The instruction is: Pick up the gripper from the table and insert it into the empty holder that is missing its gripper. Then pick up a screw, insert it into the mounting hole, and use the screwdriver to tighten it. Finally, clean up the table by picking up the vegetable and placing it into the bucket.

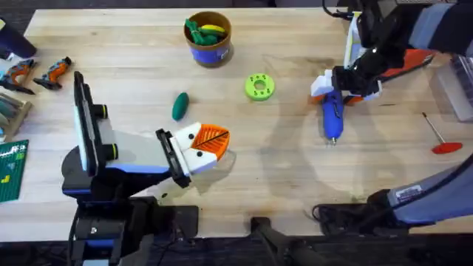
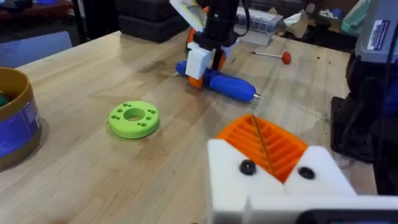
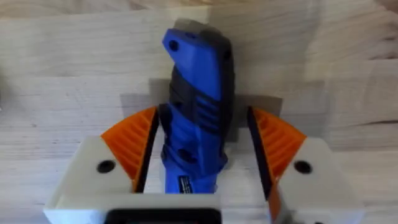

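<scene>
I should use my right gripper next to lift the blue screwdriver off the table, so I should grab it by its body (image 3: pixel 191 144) beside the black ribbed grip.
The blue screwdriver (image 1: pixel 331 118) (image 2: pixel 230 84) (image 3: pixel 199 93) lies flat on the table at the right. My right gripper (image 1: pixel 336 87) (image 3: pixel 199 124) is lowered over its rear end and stands open, with an orange pad (image 3: pixel 130 140) on each side of the body. My left gripper (image 1: pixel 214 140) (image 2: pixel 264 143) hovers well up near the table's middle front, shut with its orange pads together and nothing between them. The dark green vegetable (image 1: pixel 180 105) lies on the wood just beyond it. The blue bucket (image 1: pixel 211 53) (image 2: pixel 15 118) stands at the back centre with green and yellow toys inside. The loose gripper, the holder and the screw are out of view.
A lime-green round disc (image 1: pixel 259 86) (image 2: pixel 134 118) lies between the bucket and the screwdriver. A thin red-handled screwdriver (image 1: pixel 441 137) (image 2: pixel 273 56) rests near the right edge. Orange-and-black tools (image 1: pixel 55 70) and a green board (image 1: pixel 11 170) sit at the far left.
</scene>
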Controlling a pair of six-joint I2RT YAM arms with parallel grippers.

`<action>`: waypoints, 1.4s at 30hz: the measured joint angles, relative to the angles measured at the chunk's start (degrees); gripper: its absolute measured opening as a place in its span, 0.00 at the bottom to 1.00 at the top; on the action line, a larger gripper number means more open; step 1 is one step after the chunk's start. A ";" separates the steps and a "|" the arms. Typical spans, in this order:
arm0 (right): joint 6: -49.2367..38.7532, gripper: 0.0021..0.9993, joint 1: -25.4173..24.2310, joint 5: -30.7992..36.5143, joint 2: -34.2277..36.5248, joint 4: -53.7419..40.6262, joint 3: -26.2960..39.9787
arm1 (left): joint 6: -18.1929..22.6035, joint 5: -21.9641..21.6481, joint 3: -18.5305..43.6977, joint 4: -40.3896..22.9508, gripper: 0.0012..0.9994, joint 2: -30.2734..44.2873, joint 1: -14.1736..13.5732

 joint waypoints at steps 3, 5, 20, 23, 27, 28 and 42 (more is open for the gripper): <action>0.00 0.84 0.30 0.02 0.06 -0.06 0.01 | 0.00 0.00 0.00 0.01 0.01 0.00 0.00; 0.00 0.84 0.67 0.44 0.47 -0.17 0.26 | 0.00 0.01 0.00 0.01 0.01 0.00 0.00; 0.50 0.81 2.42 2.86 1.15 -0.34 0.83 | 0.00 0.00 0.00 0.01 0.01 0.01 0.00; 0.51 0.65 2.59 2.83 1.15 -0.31 0.83 | 0.00 -0.01 0.00 0.01 0.01 0.01 0.00; 0.51 0.22 2.68 3.15 1.21 -0.03 0.85 | 0.00 0.00 0.00 0.01 0.01 0.00 0.00; 0.46 0.08 2.68 3.34 1.42 0.12 0.85 | 0.00 0.01 0.00 -0.01 0.01 0.00 0.00; 0.94 0.03 2.80 2.99 1.50 -4.90 5.03 | -0.02 0.01 0.00 0.01 0.01 0.02 0.00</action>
